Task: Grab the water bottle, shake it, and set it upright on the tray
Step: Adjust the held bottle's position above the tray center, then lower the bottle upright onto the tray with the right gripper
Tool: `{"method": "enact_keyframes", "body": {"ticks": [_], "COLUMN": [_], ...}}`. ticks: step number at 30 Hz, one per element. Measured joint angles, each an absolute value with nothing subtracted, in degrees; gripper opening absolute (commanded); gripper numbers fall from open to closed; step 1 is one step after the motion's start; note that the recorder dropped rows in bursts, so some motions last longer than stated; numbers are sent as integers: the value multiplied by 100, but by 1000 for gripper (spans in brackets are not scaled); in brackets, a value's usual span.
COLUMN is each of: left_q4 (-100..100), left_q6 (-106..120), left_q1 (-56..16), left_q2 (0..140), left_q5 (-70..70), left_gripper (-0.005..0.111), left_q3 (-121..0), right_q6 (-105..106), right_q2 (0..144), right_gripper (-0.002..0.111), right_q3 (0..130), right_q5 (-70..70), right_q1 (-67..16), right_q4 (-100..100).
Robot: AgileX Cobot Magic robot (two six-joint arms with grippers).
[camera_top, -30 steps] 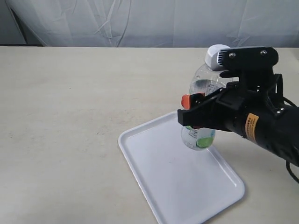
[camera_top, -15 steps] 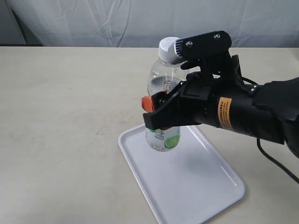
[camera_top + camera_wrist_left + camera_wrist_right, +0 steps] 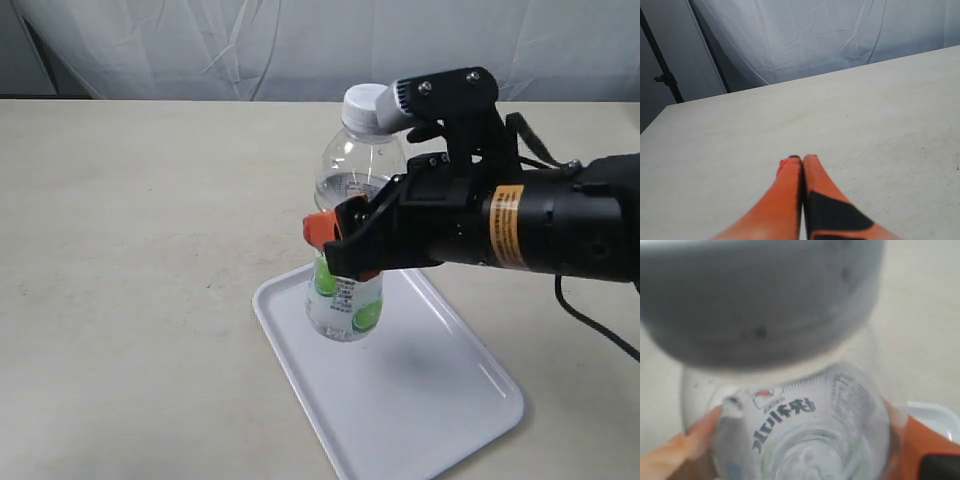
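Note:
My right gripper should keep holding the bottle and lower it about 8 cm first, then let go. The bottle's base (image 3: 343, 332) hangs above the white tray in the exterior view, so the bottle would drop if I opened now.
My right gripper (image 3: 340, 245) is shut on the water bottle (image 3: 352, 175), a clear bottle with a white cap and a green and white label. It holds the bottle nearly upright in the air above the far-left part of the white tray (image 3: 440, 420). Up close in the right wrist view, the water bottle (image 3: 805, 425) fills the frame between the orange fingers (image 3: 690, 440), its cap a blurred grey mass on top. The left gripper (image 3: 801, 160) shows only in its wrist view, orange fingers pressed together over bare table.
The tray lies at an angle on a pale beige table (image 3: 130, 250). A white cloth backdrop (image 3: 300, 45) hangs behind the table's far edge. The black right arm (image 3: 560, 230) reaches in from the right side.
The right gripper carried the bottle leftward from above the tray's far right edge to above its far-left part. In the last half second the bottle dropped slightly and straightened.

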State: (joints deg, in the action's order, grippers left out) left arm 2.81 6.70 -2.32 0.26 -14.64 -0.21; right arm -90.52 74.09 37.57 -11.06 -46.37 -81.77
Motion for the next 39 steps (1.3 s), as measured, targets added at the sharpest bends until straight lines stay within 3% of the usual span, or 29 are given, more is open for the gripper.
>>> {"method": "enact_keyframes", "body": {"ticks": [7,11,27,30,36,39], "left_q4": [281,281,281,281,281,281], "left_q6": [670,670,670,670,670,670], "left_q1": [-232,-232,-232,-232,-232,-232], "left_q2": [26,26,26,26,26,26], "left_q5": [-1464,-1464,-1464,-1464,-1464,-1464], "left_gripper": [0,0,0,0,0,0], "left_q3": [-21,-21,-21,-21,-21,-21], "right_q6": [-3933,-2068,-793,-811,-896,-917], "right_q2": [7473,7712,8820,8847,8858,8858], "right_gripper": [-1,-1,-1,13,65,68], "right_q3": [3063,2543,2232,2232,2232,2232], "right_q5": [-2255,-2714,-3794,-3825,-3836,-3836], "right_q1": [-4443,-4427,-4427,-4427,-4427,-4427], "right_q4": [-3640,-2328,-1790,-1717,-1575,-1570]}}
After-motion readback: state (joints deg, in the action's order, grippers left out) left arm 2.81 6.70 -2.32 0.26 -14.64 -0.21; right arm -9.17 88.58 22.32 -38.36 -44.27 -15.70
